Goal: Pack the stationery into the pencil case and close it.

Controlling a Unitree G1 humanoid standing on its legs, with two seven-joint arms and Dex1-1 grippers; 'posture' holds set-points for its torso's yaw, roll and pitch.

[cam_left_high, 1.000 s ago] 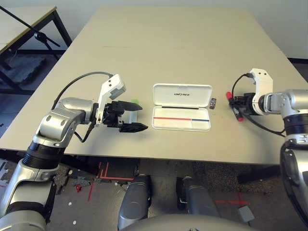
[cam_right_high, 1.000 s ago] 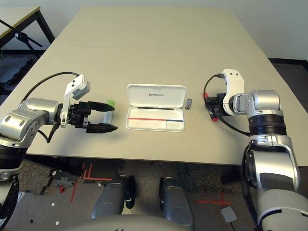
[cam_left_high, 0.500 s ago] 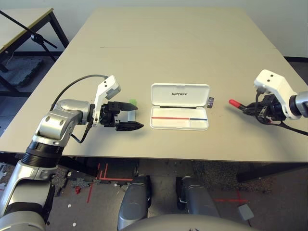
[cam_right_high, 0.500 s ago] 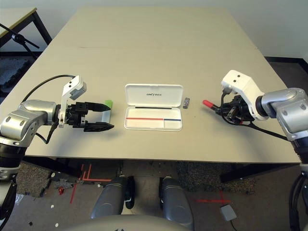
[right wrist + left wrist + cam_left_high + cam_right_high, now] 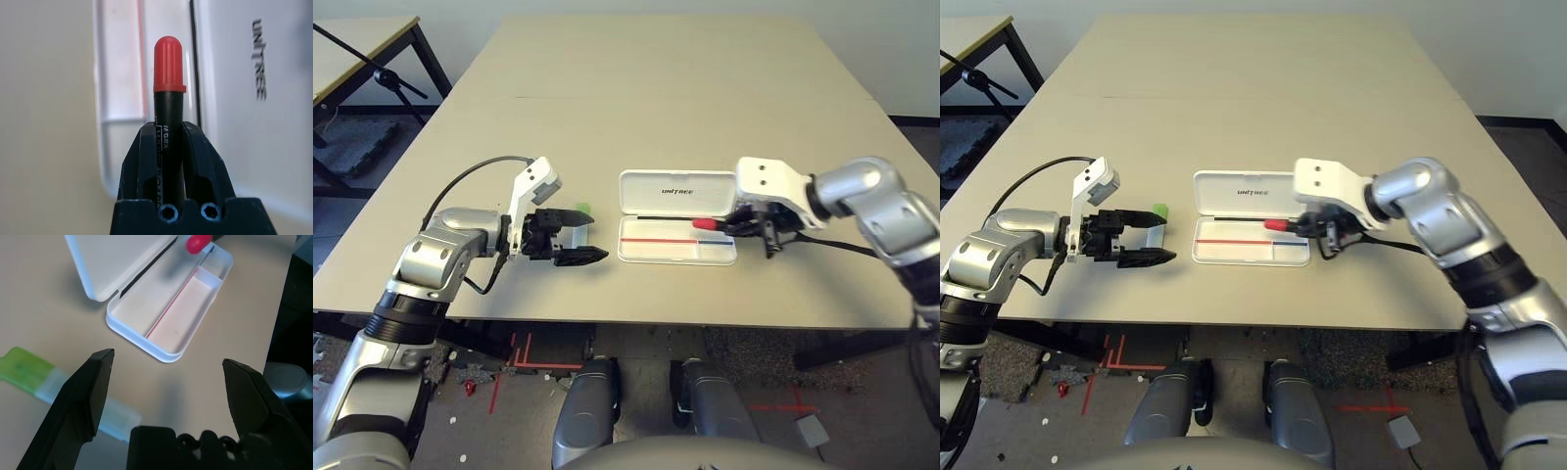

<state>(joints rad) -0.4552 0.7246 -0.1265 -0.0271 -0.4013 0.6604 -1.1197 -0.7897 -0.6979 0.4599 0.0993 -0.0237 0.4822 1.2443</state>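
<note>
My right gripper should move the marker inward before it lets go, because the red marker's black body (image 5: 168, 108) hangs across the tray's short end (image 5: 110, 189).
The white pencil case (image 5: 677, 191) lies open in the middle of the table, lid flat toward the far side and tray (image 5: 656, 250) toward me, a red and blue line along the tray. My right gripper (image 5: 730, 224) is shut on the red marker (image 5: 706, 223), holding it level just above the tray's right part, red cap (image 5: 167, 63) pointing left. My left gripper (image 5: 579, 235) hangs open above the table left of the case. The pale stick with a light-green end (image 5: 29, 369) lies beside its far finger (image 5: 93, 391), not between the jaws.
The tan table (image 5: 675, 88) stretches wide behind the case. A second table with a black stand (image 5: 372, 69) is off to the far left. The front edge (image 5: 636, 321) runs close below both grippers. A black cable (image 5: 470, 176) loops over my left wrist.
My right arm lifted the red marker from the table's right side and swung it left, over the case's tray. The left gripper stayed open beside the stick.
</note>
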